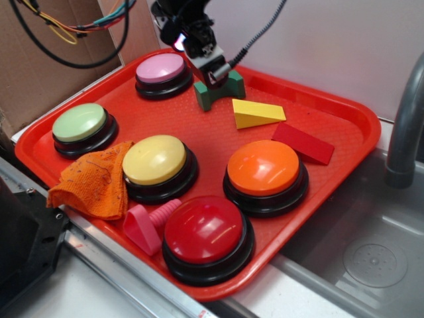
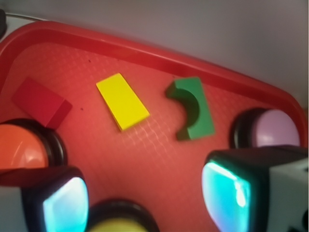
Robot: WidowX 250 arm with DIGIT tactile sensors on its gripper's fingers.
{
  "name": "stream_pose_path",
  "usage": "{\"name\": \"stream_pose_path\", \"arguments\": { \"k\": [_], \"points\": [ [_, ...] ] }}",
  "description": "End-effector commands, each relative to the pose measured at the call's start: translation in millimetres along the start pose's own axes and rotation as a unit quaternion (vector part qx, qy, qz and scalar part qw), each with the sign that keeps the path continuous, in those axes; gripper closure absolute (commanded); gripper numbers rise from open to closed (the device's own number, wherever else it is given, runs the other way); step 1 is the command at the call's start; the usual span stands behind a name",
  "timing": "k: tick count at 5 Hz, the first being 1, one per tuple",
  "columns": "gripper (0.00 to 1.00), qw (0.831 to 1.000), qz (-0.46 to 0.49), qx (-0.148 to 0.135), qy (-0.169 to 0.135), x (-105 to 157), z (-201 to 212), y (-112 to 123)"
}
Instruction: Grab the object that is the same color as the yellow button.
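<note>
The gripper grabs the block by its flat long sides next, since the yellow wedge block's top slopes down to a thin edge [image 1: 263, 109].
The object, a small yellow wedge block [image 1: 257, 112] [image 2: 122, 100], lies flat on the red tray [image 1: 344, 109] toward the back, between a green arch block [image 1: 220, 89] [image 2: 193, 108] and a red wedge block [image 1: 303, 143] [image 2: 41, 102]. The yellow button [image 1: 154, 159] sits left of the tray's centre; only its top edge [image 2: 118, 226] shows in the wrist view. My gripper [image 1: 211, 69] [image 2: 147, 198] hangs above the tray's back part, near the green arch and left of the yellow wedge. It is open and holds nothing [image 2: 65, 203].
An orange button [image 1: 264, 167], a red button [image 1: 204, 230], a light green button [image 1: 79, 122] and a pink button [image 1: 161, 68] stand on the tray. An orange cloth [image 1: 93, 180] and a pink plastic piece [image 1: 147, 225] lie at the front left. A sink with a grey faucet [image 1: 407, 126] is at the right.
</note>
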State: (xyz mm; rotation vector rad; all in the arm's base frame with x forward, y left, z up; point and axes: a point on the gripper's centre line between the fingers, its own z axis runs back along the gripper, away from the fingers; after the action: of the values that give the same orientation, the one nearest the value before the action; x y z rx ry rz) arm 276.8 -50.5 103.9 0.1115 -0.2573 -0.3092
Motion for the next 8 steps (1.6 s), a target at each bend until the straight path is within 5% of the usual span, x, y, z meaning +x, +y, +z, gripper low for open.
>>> {"name": "stream_pose_path", "arguments": {
  "k": [1,5,6,7,8],
  "points": [
    [0.00,0.999,-0.020,-0.027,-0.033,34.2,-33.0,1.7],
    [0.00,0.997,-0.057,-0.060,0.011,38.8,-83.1,-10.2],
    [0.40,0.997,-0.041,-0.059,0.009,37.5,-86.1,-12.3],
    [1.00,0.997,-0.042,-0.060,0.014,37.8,-82.8,-10.1],
    [1.00,0.998,-0.025,-0.049,0.034,37.6,-62.3,-6.2]
  ]
}}
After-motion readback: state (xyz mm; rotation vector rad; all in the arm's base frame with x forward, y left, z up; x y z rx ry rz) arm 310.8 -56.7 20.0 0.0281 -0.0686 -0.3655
